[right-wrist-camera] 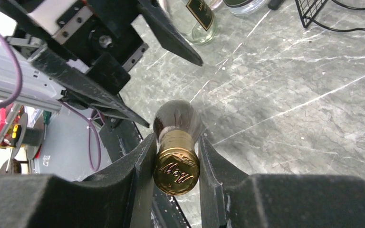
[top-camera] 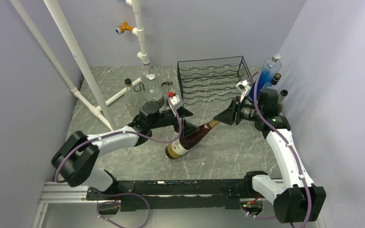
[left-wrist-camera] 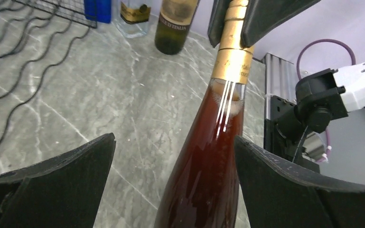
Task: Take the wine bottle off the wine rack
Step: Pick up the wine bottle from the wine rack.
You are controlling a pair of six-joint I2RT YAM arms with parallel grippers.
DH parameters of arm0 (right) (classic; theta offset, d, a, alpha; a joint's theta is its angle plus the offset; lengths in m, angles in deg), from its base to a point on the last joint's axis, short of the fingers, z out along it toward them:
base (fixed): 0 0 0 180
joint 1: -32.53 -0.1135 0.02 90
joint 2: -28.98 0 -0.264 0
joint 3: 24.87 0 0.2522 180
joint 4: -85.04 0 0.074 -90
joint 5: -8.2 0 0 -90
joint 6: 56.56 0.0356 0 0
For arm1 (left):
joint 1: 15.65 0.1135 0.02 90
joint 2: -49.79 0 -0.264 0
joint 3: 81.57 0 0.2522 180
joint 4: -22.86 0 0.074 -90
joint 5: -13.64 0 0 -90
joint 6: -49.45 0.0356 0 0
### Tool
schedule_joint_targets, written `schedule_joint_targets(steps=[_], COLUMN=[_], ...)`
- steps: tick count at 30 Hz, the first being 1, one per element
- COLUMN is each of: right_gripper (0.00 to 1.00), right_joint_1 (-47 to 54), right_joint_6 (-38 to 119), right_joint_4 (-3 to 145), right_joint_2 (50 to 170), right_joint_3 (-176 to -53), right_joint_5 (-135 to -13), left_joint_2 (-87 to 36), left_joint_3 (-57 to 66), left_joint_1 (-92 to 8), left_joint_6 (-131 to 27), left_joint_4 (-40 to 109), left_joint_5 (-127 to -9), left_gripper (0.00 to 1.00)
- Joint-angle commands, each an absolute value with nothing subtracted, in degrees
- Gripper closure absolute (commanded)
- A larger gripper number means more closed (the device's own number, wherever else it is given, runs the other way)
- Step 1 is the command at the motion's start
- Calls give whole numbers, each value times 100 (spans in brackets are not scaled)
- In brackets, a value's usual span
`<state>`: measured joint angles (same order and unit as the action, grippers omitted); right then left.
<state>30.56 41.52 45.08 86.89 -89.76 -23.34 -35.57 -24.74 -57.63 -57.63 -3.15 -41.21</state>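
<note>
The left gripper grabs the wine bottle by its sloping glass shoulder (top-camera: 201, 132) (left-wrist-camera: 211, 152) next, leaving the bottle's base free to stand on the tabletop.
The wine bottle (top-camera: 190, 139), dark amber with a gold foil neck, is off the black wire wine rack (top-camera: 211, 80) and lies tilted in front of it, base low near the table, neck up to the right. My right gripper (top-camera: 224, 118) is shut on the gold cap and neck (right-wrist-camera: 177, 164). My left gripper (top-camera: 182, 122) is open astride the bottle's body (left-wrist-camera: 209, 161). Its right finger (left-wrist-camera: 285, 180) is against the glass and its left finger (left-wrist-camera: 66, 175) stands well apart. The rack's tiers that I can see hold no bottles.
A blue bottle (top-camera: 266, 76), a clear bottle and a dark bottle (top-camera: 282, 95) stand right of the rack by the wall. Clear glass bottles (top-camera: 148, 85) stand left of the rack. A white pipe frame (top-camera: 83, 66) rises at the back left. The left arm's fingers show in the right wrist view (right-wrist-camera: 171, 35).
</note>
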Motion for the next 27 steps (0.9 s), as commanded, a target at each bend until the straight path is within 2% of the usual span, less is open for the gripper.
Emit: schedule_joint_targets(steps=[1,8,18,20,27], right_gripper=[100,100,100,100,100], right_joint_1=[2857,2421,1851,1801,1764], right_joint_6=[3763,3490,3161,3147,3157], right_joint_4=[4527,4276,3964,3964,3970], right_joint_2=[8711,8810,9082,9125,9162], right_joint_3=[-9422,-9718,-10209,-10247,-10287], right_joint_5=[-2703,-3112,-3448,-3459,-3488], left_joint_2=[-2649,-2002,-2662,-2788,-3107], left_joint_3=[-2571,-2564,-1574,-1344,-883], left_joint_1=[-6079,-6918,-7675,-7742,-7812], left_joint_6=[-4744,-3676,-3728,-3763,-3832], left_joint_4=[388,1062,2042,2201,2744], left_joint_5=[-5160,-6290,-7853,-8116,-8428], left_gripper=[0,1,3,8,37])
